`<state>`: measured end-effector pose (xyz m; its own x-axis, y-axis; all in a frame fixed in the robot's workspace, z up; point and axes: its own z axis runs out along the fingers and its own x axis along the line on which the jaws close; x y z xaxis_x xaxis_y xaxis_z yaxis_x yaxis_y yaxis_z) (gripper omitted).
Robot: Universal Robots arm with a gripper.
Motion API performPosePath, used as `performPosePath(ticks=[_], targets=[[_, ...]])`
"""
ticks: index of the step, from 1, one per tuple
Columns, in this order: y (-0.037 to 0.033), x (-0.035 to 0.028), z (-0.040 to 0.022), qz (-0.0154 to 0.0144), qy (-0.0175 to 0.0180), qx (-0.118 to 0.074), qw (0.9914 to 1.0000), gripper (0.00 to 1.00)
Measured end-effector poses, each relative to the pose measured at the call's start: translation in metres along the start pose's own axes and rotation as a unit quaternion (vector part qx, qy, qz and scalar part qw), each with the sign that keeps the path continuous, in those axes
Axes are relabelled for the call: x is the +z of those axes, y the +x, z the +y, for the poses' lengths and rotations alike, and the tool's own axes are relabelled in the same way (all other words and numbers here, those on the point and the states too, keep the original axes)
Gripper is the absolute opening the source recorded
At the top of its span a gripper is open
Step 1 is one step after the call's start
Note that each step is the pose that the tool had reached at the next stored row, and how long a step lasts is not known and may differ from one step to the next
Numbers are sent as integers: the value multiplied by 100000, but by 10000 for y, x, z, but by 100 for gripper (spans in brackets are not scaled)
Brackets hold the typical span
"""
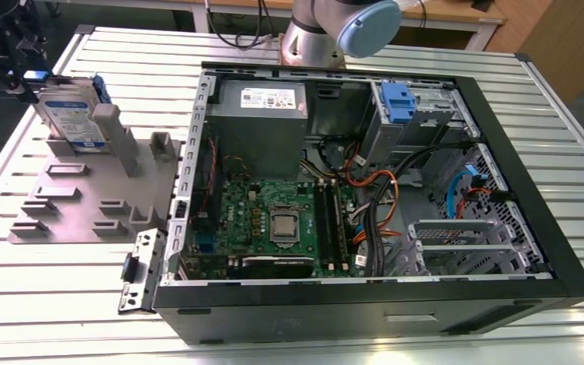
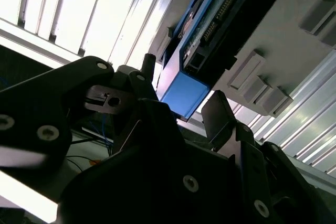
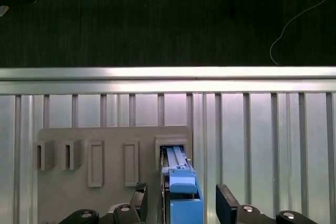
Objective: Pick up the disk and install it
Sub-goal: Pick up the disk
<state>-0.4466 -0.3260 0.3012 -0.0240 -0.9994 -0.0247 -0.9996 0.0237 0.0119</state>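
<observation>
The sides of the grey holder's slot enclose the disk's lower end, so the gripper should next grab the disk by its raised blue end (image 3: 185, 203).
The disk (image 1: 73, 114) stands on edge in a slot at the far end of a grey holder plate (image 1: 74, 201), on the exterior view's left. Its white-and-blue label faces the camera and blue rails frame it. My gripper (image 1: 18, 57) hangs dark just above and beside its top. In the first wrist view the gripper (image 3: 181, 196) is open, one finger on each side of the disk's blue rail (image 3: 182, 190), with a gap on both sides. The second wrist view shows the blue end of the disk (image 2: 185, 94) between the two dark fingers (image 2: 218, 109).
An open computer case (image 1: 535, 190) lies on the slatted metal table (image 1: 49, 304), with a motherboard (image 1: 271, 220), cables and a drive bay with a blue tab (image 1: 398, 103) at its far corner. The arm's base (image 1: 318, 34) stands behind the case. The table's edge (image 3: 168, 73) drops to dark floor.
</observation>
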Motion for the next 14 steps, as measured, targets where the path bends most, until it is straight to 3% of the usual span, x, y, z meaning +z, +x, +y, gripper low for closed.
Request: performPosePath(ticks=[3, 7, 14], targets=[[0, 0, 1, 4, 143, -3, 100000, 62], [0, 3, 4, -9, 808, -21, 99997, 62], [0, 5, 5, -17, 997, -29, 99995, 62]])
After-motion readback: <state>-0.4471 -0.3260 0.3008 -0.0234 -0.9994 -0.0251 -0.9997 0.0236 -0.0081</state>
